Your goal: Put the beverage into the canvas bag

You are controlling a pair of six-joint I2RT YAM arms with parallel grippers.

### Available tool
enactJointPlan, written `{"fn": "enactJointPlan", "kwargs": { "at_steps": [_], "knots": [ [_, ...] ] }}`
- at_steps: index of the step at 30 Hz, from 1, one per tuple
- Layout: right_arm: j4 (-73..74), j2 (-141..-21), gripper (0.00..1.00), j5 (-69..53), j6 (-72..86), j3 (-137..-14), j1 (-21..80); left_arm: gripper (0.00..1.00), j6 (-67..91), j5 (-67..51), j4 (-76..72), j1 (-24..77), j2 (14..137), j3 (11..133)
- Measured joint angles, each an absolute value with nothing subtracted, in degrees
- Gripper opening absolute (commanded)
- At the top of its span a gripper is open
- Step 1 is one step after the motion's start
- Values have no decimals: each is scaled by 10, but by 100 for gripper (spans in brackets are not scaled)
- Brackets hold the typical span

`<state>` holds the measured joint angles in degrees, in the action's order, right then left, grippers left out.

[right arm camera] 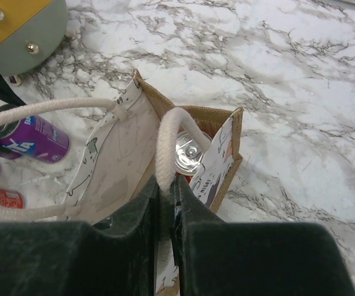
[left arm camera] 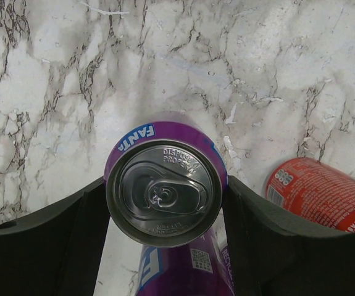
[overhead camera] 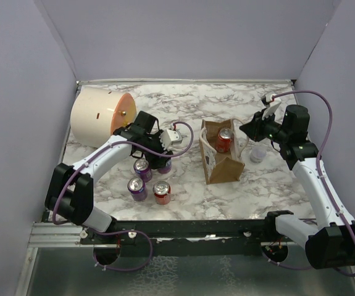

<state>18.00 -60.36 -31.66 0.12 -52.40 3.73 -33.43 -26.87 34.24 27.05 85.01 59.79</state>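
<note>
The purple Fanta can would come up with my left gripper if I lifted it now, because both fingers are closed against the can's sides.
The brown canvas bag stands open at mid-table with a red can inside it. My right gripper is shut on one white rope handle and holds the bag's right side up. In the right wrist view the bag shows the can's silver top. My left gripper is left of the bag, over a group of cans. In the left wrist view its fingers press both sides of an upright purple Fanta can.
Two more purple cans and a red can stand near the left gripper. The red can also shows in the left wrist view. A big cream cylinder lies at the back left. A small pale cup sits right of the bag.
</note>
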Motion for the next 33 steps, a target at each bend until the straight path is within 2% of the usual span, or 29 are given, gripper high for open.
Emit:
{"fn": "enactJointPlan", "kwargs": {
  "at_steps": [2,9,18,33],
  "knots": [
    [180,-604,8,-319,1,-524,37,15,-336,-269,353,270,849,603],
    [180,-603,6,-327,-3,-524,37,0,-345,-266,395,270,818,649],
    [180,-604,1,-332,-3,-524,37,0,-340,-260,413,270,759,727],
    [180,-609,1,-345,-7,-524,37,0,-263,-317,405,271,772,930]
  ]
}}
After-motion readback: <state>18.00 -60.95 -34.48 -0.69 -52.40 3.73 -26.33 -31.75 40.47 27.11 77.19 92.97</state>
